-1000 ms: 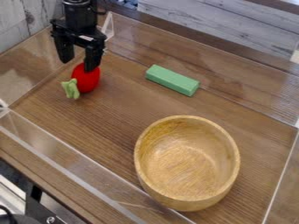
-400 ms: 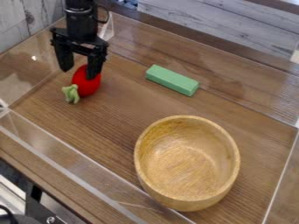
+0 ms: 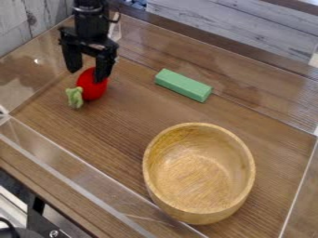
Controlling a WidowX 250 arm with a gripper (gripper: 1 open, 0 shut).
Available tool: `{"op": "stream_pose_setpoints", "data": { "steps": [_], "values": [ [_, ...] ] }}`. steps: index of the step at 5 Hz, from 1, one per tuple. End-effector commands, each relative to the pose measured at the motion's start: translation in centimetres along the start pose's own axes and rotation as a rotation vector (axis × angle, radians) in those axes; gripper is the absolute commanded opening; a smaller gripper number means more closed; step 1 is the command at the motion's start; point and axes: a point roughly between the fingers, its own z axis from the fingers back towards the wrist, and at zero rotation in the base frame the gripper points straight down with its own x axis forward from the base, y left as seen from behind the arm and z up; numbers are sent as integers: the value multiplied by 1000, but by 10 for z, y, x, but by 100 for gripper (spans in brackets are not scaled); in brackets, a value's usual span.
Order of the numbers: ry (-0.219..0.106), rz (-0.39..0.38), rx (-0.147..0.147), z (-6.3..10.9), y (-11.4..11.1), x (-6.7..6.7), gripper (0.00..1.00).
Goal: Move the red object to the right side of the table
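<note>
The robot's gripper will carry the red strawberry-like toy across the table, so next it will grab the toy by its red body (image 3: 92,83) and leave the toy's green leafy end free.
The red object (image 3: 89,88), a small soft strawberry-like toy with a green leafy end (image 3: 74,97), lies on the left part of the dark wood-grain table (image 3: 112,139). My black gripper (image 3: 88,68) points straight down just above it, open, its two fingers standing either side of the toy's upper end. The fingertips hide the top of the toy. Whether the fingers touch it I cannot tell.
A flat green rectangular block (image 3: 184,85) lies right of the toy near the table's middle. A round light wooden bowl (image 3: 199,172) stands at the front right. Clear acrylic walls (image 3: 74,186) edge the tabletop.
The gripper has edged slightly to the right over the toy; the toy itself has stayed in place. The fingers remain open.
</note>
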Motion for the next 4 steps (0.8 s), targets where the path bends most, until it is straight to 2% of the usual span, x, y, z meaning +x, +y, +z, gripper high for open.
{"op": "stream_pose_setpoints", "data": {
  "steps": [1,2,4],
  "values": [
    [-72,-6,17,34,7,9,100],
    [-35,-38,22,26,15,13,100],
    [43,62,9,-10,17,20,100]
  ]
}}
